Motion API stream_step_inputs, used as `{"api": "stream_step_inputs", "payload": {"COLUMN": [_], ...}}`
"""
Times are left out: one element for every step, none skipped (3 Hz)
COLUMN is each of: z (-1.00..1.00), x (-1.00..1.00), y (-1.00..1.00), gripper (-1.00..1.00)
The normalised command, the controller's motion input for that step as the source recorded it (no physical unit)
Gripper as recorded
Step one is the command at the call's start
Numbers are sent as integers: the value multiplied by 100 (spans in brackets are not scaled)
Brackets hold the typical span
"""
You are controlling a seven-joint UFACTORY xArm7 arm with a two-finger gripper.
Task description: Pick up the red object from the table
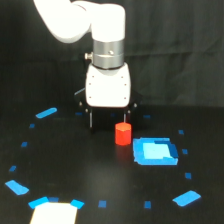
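I should pick the object up from the table next, so I should use my gripper to grab the red object by the flat sides of its cube-shaped body (123, 134).
The red object (123, 134) is a small stubby cylinder standing upright on the black table (100, 170), just to the exterior view's left of a bright blue square patch (155, 151). My gripper (108, 122) hangs under the white arm, its two dark fingers spread wide, so it is open and holds nothing. One finger (125, 119) sits right at the red object's top edge, and the other finger (91, 120) is well off to the exterior view's left. The red object is not between the fingers. I cannot tell whether the nearer finger touches it.
A white patch (55, 214) with blue corners lies at the bottom left of the exterior view. Several small blue tape marks ring the work area, including one (46, 113) at the left and one (186, 198) at the lower right. A black curtain (175, 45) hangs behind.
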Motion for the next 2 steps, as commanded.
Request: {"api": "stream_step_inputs", "payload": {"z": [-86, -46], "x": [-42, 51], "y": [-42, -48], "gripper": [-98, -100]}}
